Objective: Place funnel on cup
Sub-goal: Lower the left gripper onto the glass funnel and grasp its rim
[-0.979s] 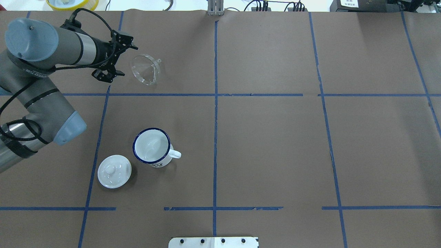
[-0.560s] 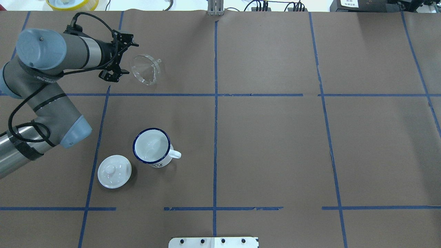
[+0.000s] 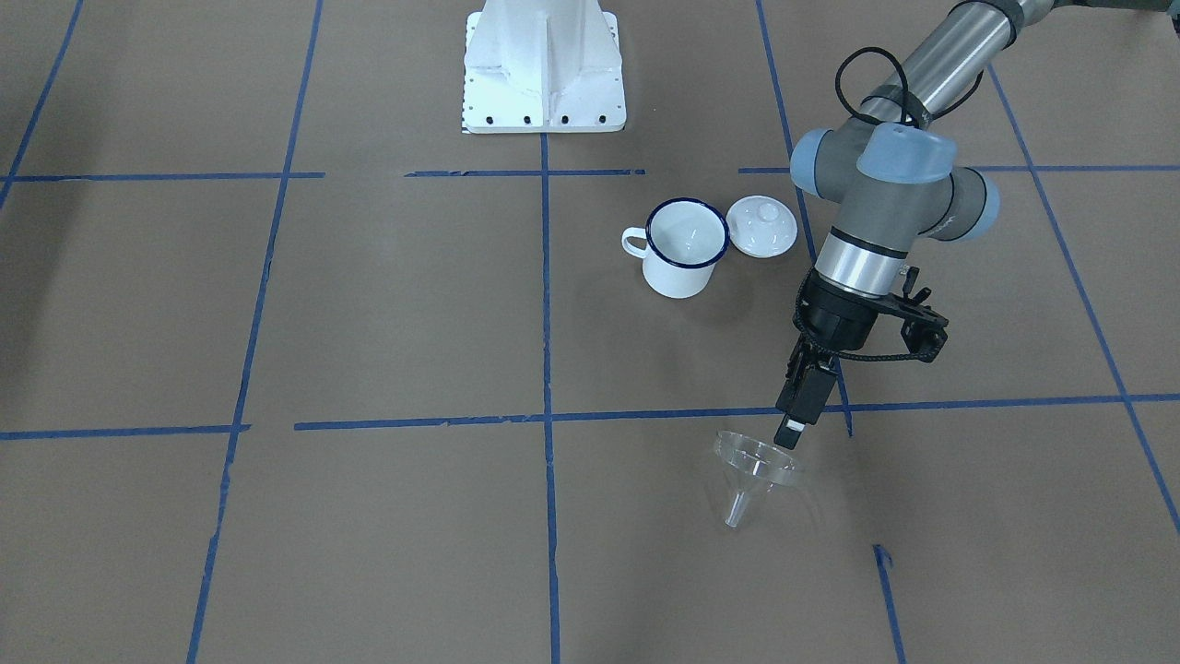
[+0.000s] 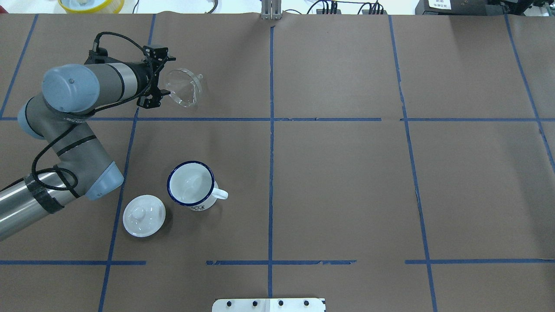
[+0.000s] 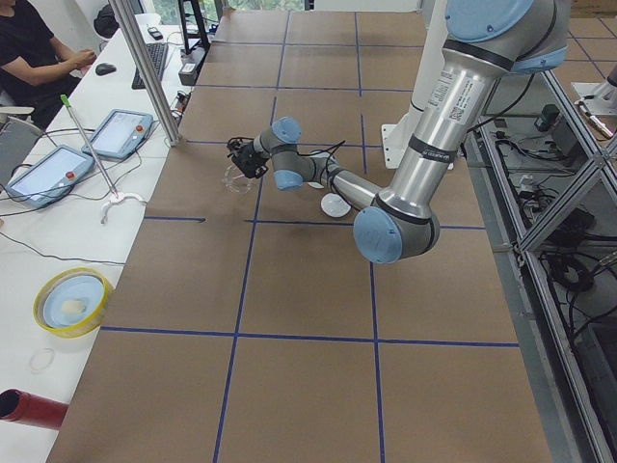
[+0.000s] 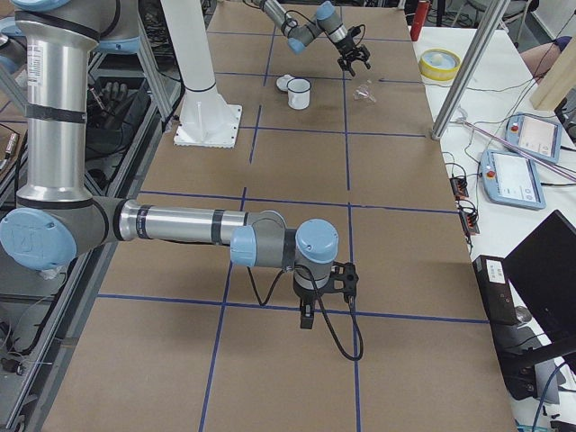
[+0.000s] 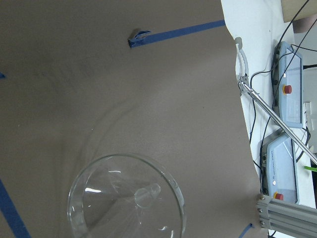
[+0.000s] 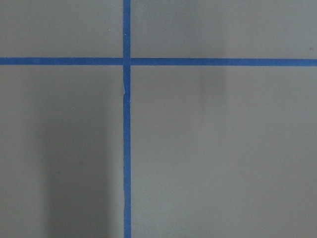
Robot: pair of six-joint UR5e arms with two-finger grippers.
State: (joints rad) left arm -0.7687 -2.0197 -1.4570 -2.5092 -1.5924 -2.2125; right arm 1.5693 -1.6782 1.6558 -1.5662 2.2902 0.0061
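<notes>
The clear funnel should go on the cup point(image 3: 677, 249), so the robot's left gripper needs to grab it by its wide rim point(image 3: 763, 452) next.
The clear funnel point(image 4: 184, 86) lies tilted on its rim and stem on the brown paper at the far left, stem pointing away from the arm. It also shows in the front view point(image 3: 751, 461) and fills the bottom of the left wrist view point(image 7: 126, 198). My left gripper point(image 4: 167, 76) is open, its fingertips point(image 3: 789, 432) at the near edge of the funnel's rim. The white cup point(image 4: 190, 184) with a blue rim stands upright and empty, nearer the robot. My right gripper point(image 6: 306, 315) hangs open over bare paper far off.
A round white knobbed lid point(image 4: 144, 215) lies just left of the cup. The white robot base point(image 3: 544, 65) is at the table's near edge. A yellow bowl point(image 4: 91, 4) sits beyond the far edge.
My left arm has moved mostly down, lowering the open gripper a little near the funnel. The funnel, cup and lid have not moved.
</notes>
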